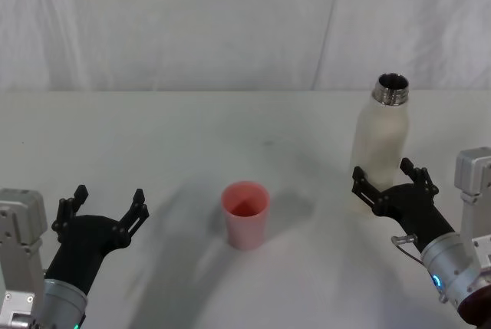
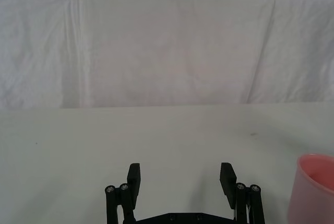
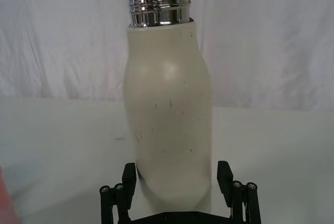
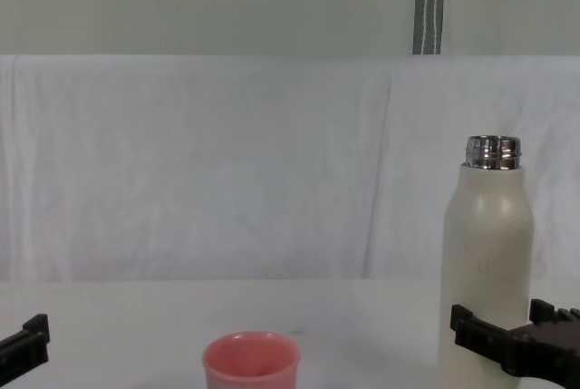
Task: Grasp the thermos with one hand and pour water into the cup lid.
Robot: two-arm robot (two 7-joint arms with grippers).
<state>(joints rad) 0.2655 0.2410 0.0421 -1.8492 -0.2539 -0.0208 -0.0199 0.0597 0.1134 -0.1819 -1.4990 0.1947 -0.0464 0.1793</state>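
My right gripper grips the thermos by its lower body (image 4: 478, 307) next, which leaves its steel neck (image 4: 493, 152) free to pour into the cup lid.
The thermos (image 1: 381, 139) is a tall cream-white bottle with an uncapped steel neck, standing upright on the right of the table; it also shows in the right wrist view (image 3: 169, 114) and chest view (image 4: 486, 262). My right gripper (image 1: 394, 178) is open, its fingers on either side of the thermos's lower body with a gap on each side (image 3: 176, 179). The cup lid (image 1: 245, 213), a small salmon-pink cup, stands upright near the table's middle (image 4: 251, 364) (image 2: 315, 188). My left gripper (image 1: 106, 208) hangs open and empty at the near left, well left of the cup lid (image 2: 180, 180).
The table (image 1: 192, 137) is white, with a white cloth backdrop (image 1: 192, 22) rising behind its far edge. A wide bare stretch lies between the cup lid and the thermos.
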